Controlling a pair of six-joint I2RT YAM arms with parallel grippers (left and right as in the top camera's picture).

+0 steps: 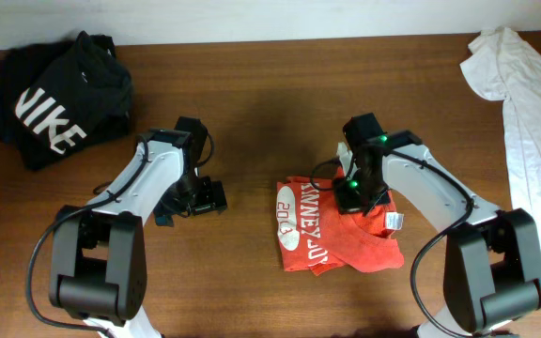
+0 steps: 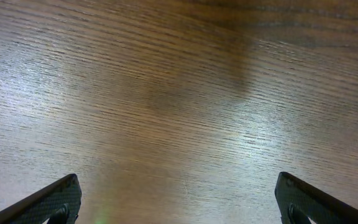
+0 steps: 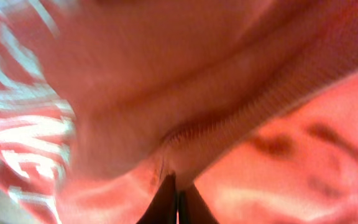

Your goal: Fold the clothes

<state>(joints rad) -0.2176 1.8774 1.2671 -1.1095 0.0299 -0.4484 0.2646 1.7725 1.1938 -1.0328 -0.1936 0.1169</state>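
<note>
The red-orange T-shirt [image 1: 332,235] has its white-lettered edge nearest the black shirt. My left gripper needs to grip the T-shirt by that edge next, and then I can lay the T-shirt on top.
The red-orange T-shirt [image 1: 332,235] lies partly folded in the middle of the table, white lettering facing up on its left part. My right gripper [image 1: 353,192] is at the shirt's upper edge, shut on a pinch of its cloth; the right wrist view is filled with the shirt [image 3: 241,93], and the closed fingertips [image 3: 178,193] grip a fold with a ribbed hem. My left gripper [image 1: 209,197] is open and empty over bare wood, left of the shirt; the left wrist view shows its fingers [image 2: 179,202] wide apart above the tabletop.
A black shirt with white lettering [image 1: 59,99] lies bunched at the back left. A white garment [image 1: 529,94] lies along the right edge. The wooden table [image 1: 252,94] runs between them.
</note>
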